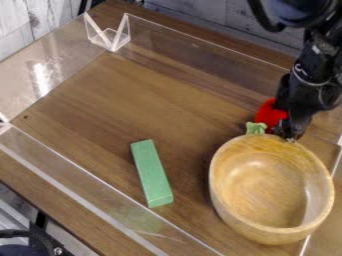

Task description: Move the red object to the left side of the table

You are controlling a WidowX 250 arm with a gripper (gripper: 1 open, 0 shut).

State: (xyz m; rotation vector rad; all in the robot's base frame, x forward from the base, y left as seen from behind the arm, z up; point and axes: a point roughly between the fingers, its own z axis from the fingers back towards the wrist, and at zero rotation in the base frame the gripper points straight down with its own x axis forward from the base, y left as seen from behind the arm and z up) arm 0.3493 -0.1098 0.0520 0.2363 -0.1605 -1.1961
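Note:
My gripper grabs the red toy fruit by its rounded red body (270, 112) next, and its light-green stem end stays free to carry it across the table.
The red object (271, 113), a small red toy fruit with a light-green stem end (254, 127), lies on the dark wood table (147, 90) at the right, just behind the wooden bowl's rim. My black gripper (283, 118) points steeply down over it and stands open. One finger (291, 126) reaches the tabletop at the fruit's right side. The other finger is hidden behind the hand. I cannot tell whether a finger touches the fruit.
A large wooden bowl (222, 165) fills the front right corner, close to the fruit. A green rectangular block (151, 172) lies near the front middle. Low clear acrylic walls (80, 200) border the table, with a clear folded stand (107, 32) at the back left.

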